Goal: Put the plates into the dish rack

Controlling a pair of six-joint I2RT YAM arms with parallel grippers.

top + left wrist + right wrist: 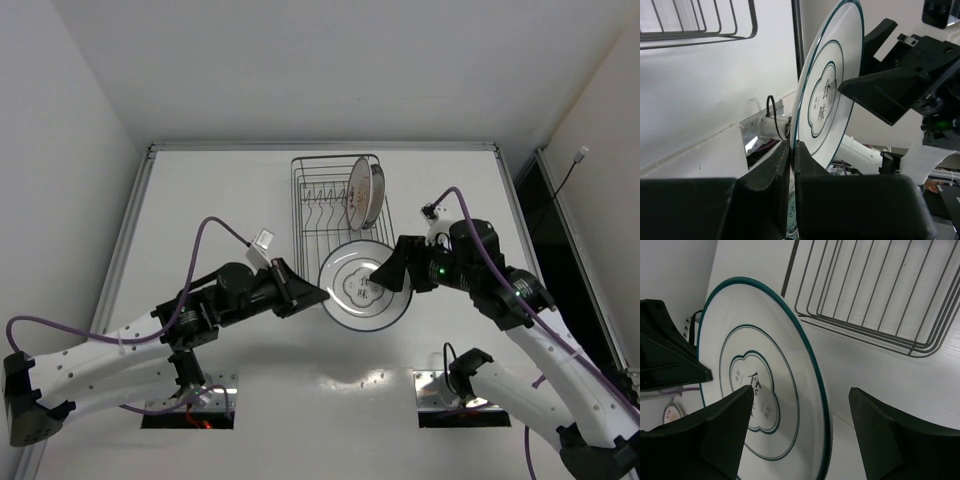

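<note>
The robot's right gripper is ready to close on the plate's rim. The plate's rim runs down past and between its fingers in the right wrist view, so closing now would hold the plate's rim.
The plate with thin dark rings and a small centre mark [362,283] is held just in front of the dish rack [318,205]. My left gripper [322,295] is shut on its left rim [792,150]. The plate's face also shows in the left wrist view [827,100]. My right gripper [385,275] is open, its jaws straddling the plate's right edge [800,405] without touching. A second plate [365,192] stands tilted at the rack's right side, its pattern unclear. A bit of blue-green patterned rim [790,220] shows below my left fingers. The rack's wires also show in both wrist views [700,30] [875,295].
A white camera [265,240] sits on the left arm's wrist, at the purple cable's end. The table's raised edges run along the left [135,220] and right [512,200]. Two openings sit at the near edge by the arm bases [190,405] [450,392].
</note>
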